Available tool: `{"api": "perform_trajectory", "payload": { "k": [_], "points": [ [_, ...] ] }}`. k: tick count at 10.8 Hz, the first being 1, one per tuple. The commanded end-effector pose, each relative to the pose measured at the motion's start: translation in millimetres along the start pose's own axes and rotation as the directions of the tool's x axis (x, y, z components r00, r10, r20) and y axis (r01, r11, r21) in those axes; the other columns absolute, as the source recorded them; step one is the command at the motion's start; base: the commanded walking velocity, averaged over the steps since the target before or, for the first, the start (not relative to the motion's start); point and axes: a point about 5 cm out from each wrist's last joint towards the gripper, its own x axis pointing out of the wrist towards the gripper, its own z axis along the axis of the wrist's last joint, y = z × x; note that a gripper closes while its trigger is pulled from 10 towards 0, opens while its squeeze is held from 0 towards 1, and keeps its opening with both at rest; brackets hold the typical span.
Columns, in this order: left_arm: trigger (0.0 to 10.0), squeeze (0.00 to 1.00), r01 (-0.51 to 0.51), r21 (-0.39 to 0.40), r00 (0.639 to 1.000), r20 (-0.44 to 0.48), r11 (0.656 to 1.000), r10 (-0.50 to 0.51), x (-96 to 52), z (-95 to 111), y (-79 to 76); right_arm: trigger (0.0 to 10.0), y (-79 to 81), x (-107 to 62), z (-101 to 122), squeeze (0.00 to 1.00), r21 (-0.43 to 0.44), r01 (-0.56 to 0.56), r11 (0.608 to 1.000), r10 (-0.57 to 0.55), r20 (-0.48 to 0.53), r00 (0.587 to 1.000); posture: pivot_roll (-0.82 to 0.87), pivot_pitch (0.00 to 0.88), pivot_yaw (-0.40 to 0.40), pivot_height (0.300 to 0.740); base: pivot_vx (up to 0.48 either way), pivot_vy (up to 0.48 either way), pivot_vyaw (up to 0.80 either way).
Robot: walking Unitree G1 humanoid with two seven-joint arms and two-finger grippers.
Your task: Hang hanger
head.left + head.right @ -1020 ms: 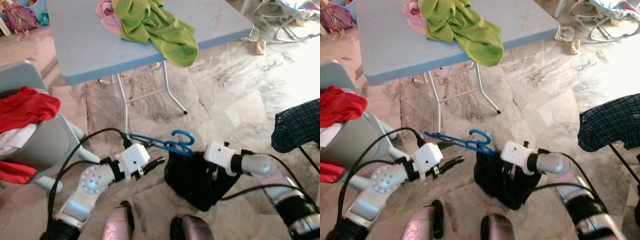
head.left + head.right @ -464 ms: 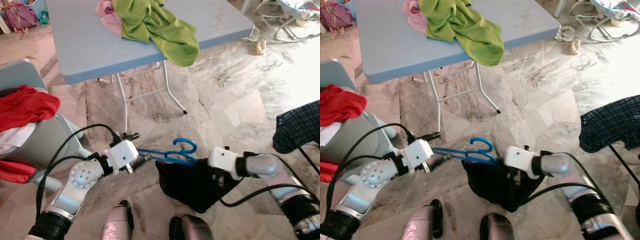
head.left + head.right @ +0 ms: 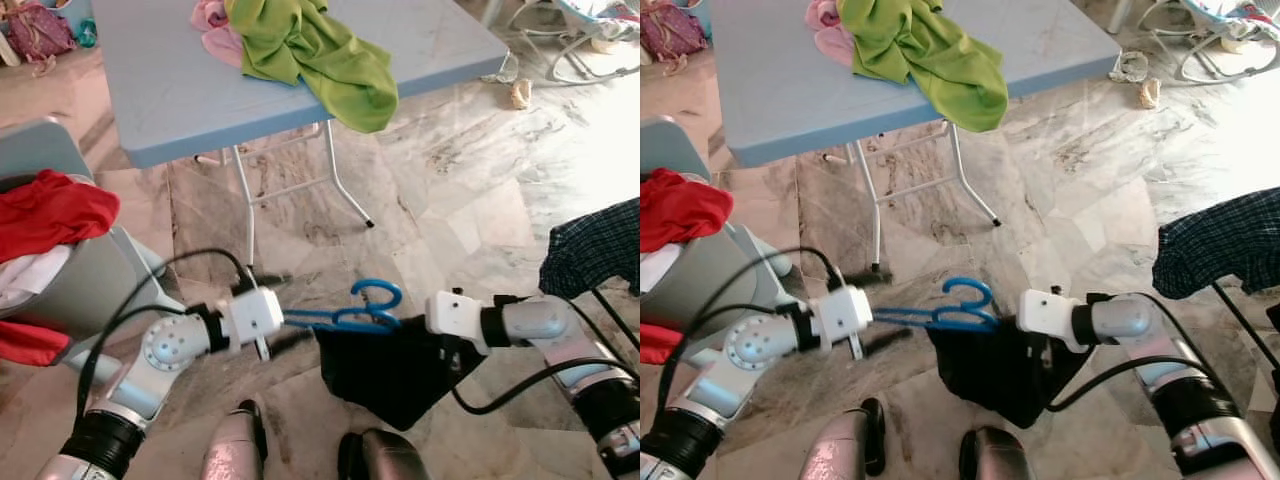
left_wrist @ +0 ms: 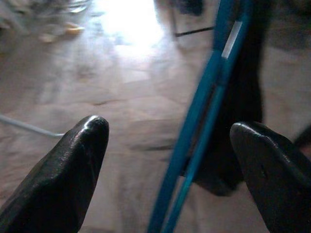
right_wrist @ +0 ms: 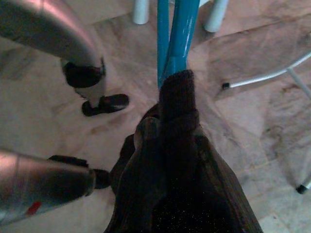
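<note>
The black garment hangs over one half of the hanger and my right gripper, so my left gripper will grab the hanger by its bare end (image 3: 296,318) next.
A blue hanger (image 3: 340,320) is held level above the marble floor, hook (image 3: 377,294) pointing away from me. A black garment (image 3: 395,365) droops from its right half. My left gripper (image 3: 283,319) is at the hanger's left arm, open, and the blue bar (image 4: 194,131) runs between the two fingers (image 4: 73,160) without touching them. My right gripper (image 3: 415,325) is shut on the hanger's right end and buried in the black cloth. In the right wrist view the fingertips (image 5: 175,92) are wrapped in cloth and the blue bars (image 5: 172,34) emerge beyond them.
A blue folding table (image 3: 170,80) stands ahead, carrying a green cloth (image 3: 320,55) and a pink one (image 3: 213,25); its white legs (image 3: 245,215) reach the floor near the hanger. A grey chair with red clothes (image 3: 50,215) is on the left, a plaid cloth (image 3: 595,250) on the right.
My left gripper has come down to the hanger's left arm, fingers now straddling the bar. The hanger has levelled out and shifted slightly right with the right gripper.
</note>
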Motion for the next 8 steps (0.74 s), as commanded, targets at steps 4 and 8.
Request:
{"api": "perform_trajectory", "payload": {
  "k": [4, 8],
  "points": [
    [0.0, 0.0, 0.106, -0.01, 0.994, 0.026, 0.994, -0.106, 3.5, -0.1, 2.8, 10.0, -9.9, -13.9, 14.9, 0.0, -0.137, -0.069, 0.988, 0.075, 0.033, 0.997, -0.01, 0.205, -0.053, 0.74, 0.0, 0.0, 0.0],
    [0.0, 0.0, 0.135, -0.029, 0.99, 0.033, 0.99, -0.134, 8.9, 0.7, 7.1, 10.0, -9.3, -11.0, 15.0, 0.0, -0.21, -0.099, 0.973, 0.104, 0.014, 0.994, -0.02, 0.201, -0.05, 0.74, 0.0, 0.0, 0.0]
  ]
}}
